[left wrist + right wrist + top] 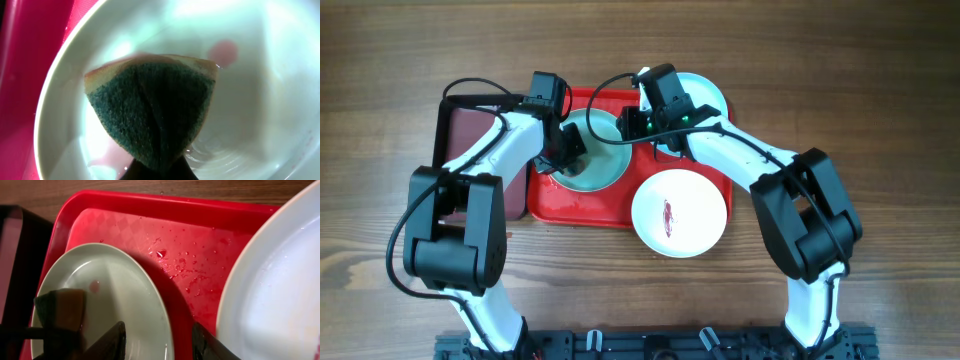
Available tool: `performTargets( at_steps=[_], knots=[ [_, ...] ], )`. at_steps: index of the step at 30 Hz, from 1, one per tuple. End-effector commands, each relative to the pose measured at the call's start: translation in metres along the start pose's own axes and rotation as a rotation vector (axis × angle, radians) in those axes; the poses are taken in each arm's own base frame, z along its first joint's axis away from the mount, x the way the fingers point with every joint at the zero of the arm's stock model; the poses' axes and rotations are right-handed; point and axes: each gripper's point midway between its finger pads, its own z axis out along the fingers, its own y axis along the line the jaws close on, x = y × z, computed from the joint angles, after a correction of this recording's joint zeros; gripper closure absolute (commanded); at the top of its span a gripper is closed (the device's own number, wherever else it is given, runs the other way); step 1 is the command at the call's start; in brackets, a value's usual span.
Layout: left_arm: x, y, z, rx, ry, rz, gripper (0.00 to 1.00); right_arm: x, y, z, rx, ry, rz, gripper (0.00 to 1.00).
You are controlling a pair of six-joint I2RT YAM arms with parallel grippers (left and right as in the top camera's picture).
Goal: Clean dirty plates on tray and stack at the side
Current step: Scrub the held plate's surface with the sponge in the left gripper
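Note:
My right gripper's fingers are still above the pale plate's rim. My right gripper moves down, before it closes on the pale plate.
On the red tray (582, 210) lies a pale plate (605, 160). My left gripper (568, 157) is shut on a green-faced sponge (155, 115) and presses it into this plate (250, 100), where a faint pink smear (223, 51) remains. My right gripper (630, 125) is open, with its fingers (159, 342) either side of the same plate's right rim (125, 295). A second plate (705, 92) lies at the tray's back right, partly under the right arm. A third plate (678, 212) with a red smear overlaps the tray's front right corner.
A dark maroon black-rimmed tray (470, 130) lies just left of the red tray, under the left arm. Water drops lie on the red tray floor (200, 255) between the plates. Bare wooden table surrounds both trays.

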Motion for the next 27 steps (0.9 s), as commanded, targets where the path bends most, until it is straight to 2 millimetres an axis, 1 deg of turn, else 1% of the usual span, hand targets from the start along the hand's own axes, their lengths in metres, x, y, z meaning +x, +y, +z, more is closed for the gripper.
performTargets(
  at_steps=[1,3,4,5,8,10,12,13,14,15,17,20,22,24,27],
  knots=[
    [0.015,0.018,0.02,-0.073,0.041,-0.019,0.96,0.012,-0.007,0.018,0.018,0.037,-0.047,0.57],
    [0.015,0.018,0.02,-0.073,0.041,-0.019,0.95,0.02,-0.012,0.024,0.029,0.061,-0.04,0.59],
    [0.015,0.018,0.02,-0.073,0.041,-0.019,0.94,0.022,-0.014,0.025,0.032,0.069,-0.038,0.63],
    [0.015,0.018,0.02,-0.073,0.04,-0.019,0.92,0.024,-0.014,0.025,0.035,0.074,-0.028,0.67],
    [0.014,0.018,0.02,-0.071,0.037,-0.019,0.91,0.029,-0.017,0.025,0.049,0.095,0.007,0.88],
    [0.011,0.022,0.019,-0.097,0.021,-0.016,0.83,0.035,-0.02,0.024,0.064,0.118,0.048,0.95],
    [0.007,0.028,0.019,-0.131,0.0,0.004,0.81,0.042,-0.023,0.023,0.081,0.146,0.102,0.95],
    [0.007,0.029,0.019,-0.136,-0.002,0.031,0.87,0.045,-0.022,0.022,0.076,0.159,0.111,0.96],
    [0.005,0.029,0.019,-0.138,-0.006,0.062,0.96,0.048,-0.021,0.022,0.069,0.172,0.128,0.96],
    [0.004,0.028,0.019,-0.135,-0.009,0.097,0.96,0.054,-0.021,0.021,0.07,0.196,0.169,0.96],
    [-0.002,0.024,0.019,-0.122,-0.027,0.246,0.96,0.067,-0.022,0.017,0.08,0.254,0.242,0.96],
    [-0.012,0.018,0.019,-0.108,-0.06,0.418,0.96,0.078,-0.021,0.014,0.078,0.301,0.27,0.96],
    [-0.015,0.011,0.019,-0.085,-0.074,0.49,0.96,0.078,-0.021,0.014,0.08,0.303,0.27,0.96],
    [-0.009,-0.004,0.02,0.012,-0.054,0.514,0.96,0.078,-0.021,0.014,0.079,0.302,0.269,0.96],
    [0.013,-0.038,0.016,0.235,0.015,0.53,0.96,0.077,-0.021,0.015,0.076,0.297,0.267,0.96]
  ],
)
